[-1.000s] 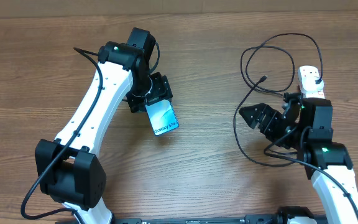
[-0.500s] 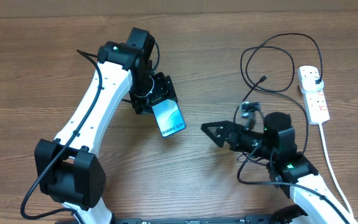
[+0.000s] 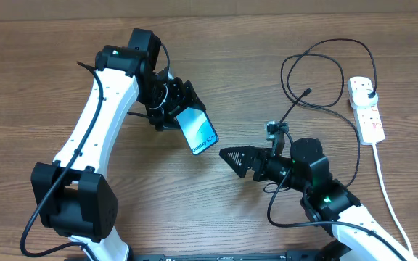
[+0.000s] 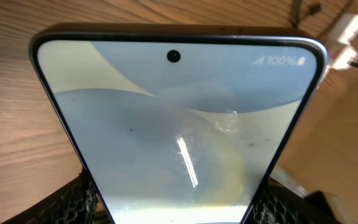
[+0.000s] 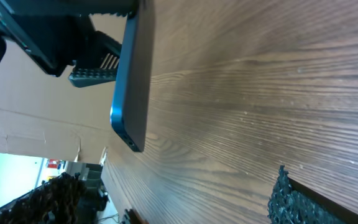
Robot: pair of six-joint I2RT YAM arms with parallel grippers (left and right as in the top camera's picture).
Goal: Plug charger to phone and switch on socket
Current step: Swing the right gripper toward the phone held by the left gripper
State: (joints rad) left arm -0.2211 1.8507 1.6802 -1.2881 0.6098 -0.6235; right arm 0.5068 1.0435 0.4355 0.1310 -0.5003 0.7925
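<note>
My right gripper is due to grab the phone's loose end next, across the screen and back. My left gripper can then let go of the phone and take it again to plug in the charger.
My left gripper is shut on the phone and holds it above the table, blue-teal screen up and tilted. In the left wrist view the phone's screen fills the frame between my fingers. My right gripper is open and empty, just right of the phone's lower end and pointing at it. In the right wrist view I see the phone edge-on. The charger's black cable lies looped at the right, its connector tip free on the table. Its plug sits in the white socket strip.
The strip's thick white cord runs down the right side towards the front edge. The charger cable also loops under my right arm. The wooden table carries nothing else.
My right arm has swung from beside the socket strip to the table's middle, its open gripper now facing the phone. My left gripper has shifted the phone slightly to the right.
</note>
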